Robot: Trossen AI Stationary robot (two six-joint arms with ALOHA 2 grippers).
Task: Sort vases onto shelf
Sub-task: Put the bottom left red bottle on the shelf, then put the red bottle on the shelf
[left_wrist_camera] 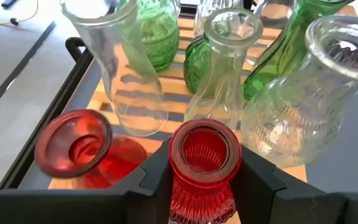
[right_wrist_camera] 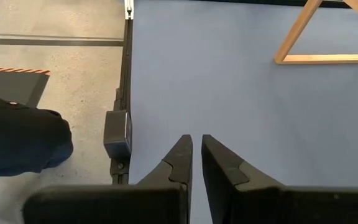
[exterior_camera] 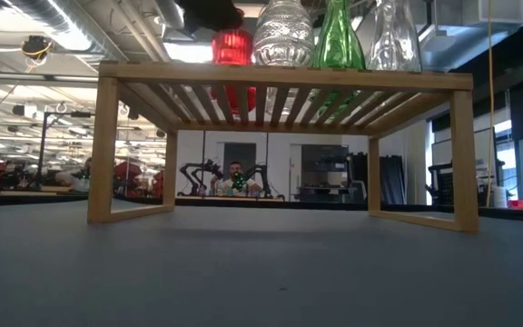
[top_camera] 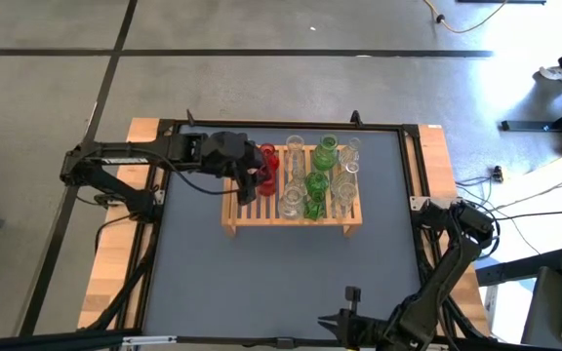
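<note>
I should open my left gripper now. The ribbed red vase is upright on the shelf's slats beside the clear vases, so it would stay standing.
The shelf (top_camera: 291,210), a low rack of light wood slats, stands on the grey table and carries red, green and clear glass vases. My left gripper (left_wrist_camera: 204,180) reaches in from the table's left over the shelf's left end (top_camera: 260,175) and is shut on a red ribbed vase (left_wrist_camera: 204,149). A second red vase (left_wrist_camera: 73,144) stands beside it on the slats. Clear vases (left_wrist_camera: 120,68) and green vases (left_wrist_camera: 157,31) stand beyond. My right gripper (right_wrist_camera: 196,155) is shut on nothing, above bare table; its arm (top_camera: 461,229) waits at the table's right side. My left gripper pinches the red vase's neck (left_wrist_camera: 204,186), just under the flared rim, between its two fingers (left_wrist_camera: 154,174). The fingers come from the table's left, slanting downward. The vase stays upright; whether its base rests on the slats, I cannot tell.
The vases crowd the shelf's middle and right (top_camera: 320,175), close to the held one. The low view looks under the shelf (exterior_camera: 280,77) to a room with benches and other arms. A black frame rail (right_wrist_camera: 124,93) edges the table; cables lie on the floor (top_camera: 544,185).
</note>
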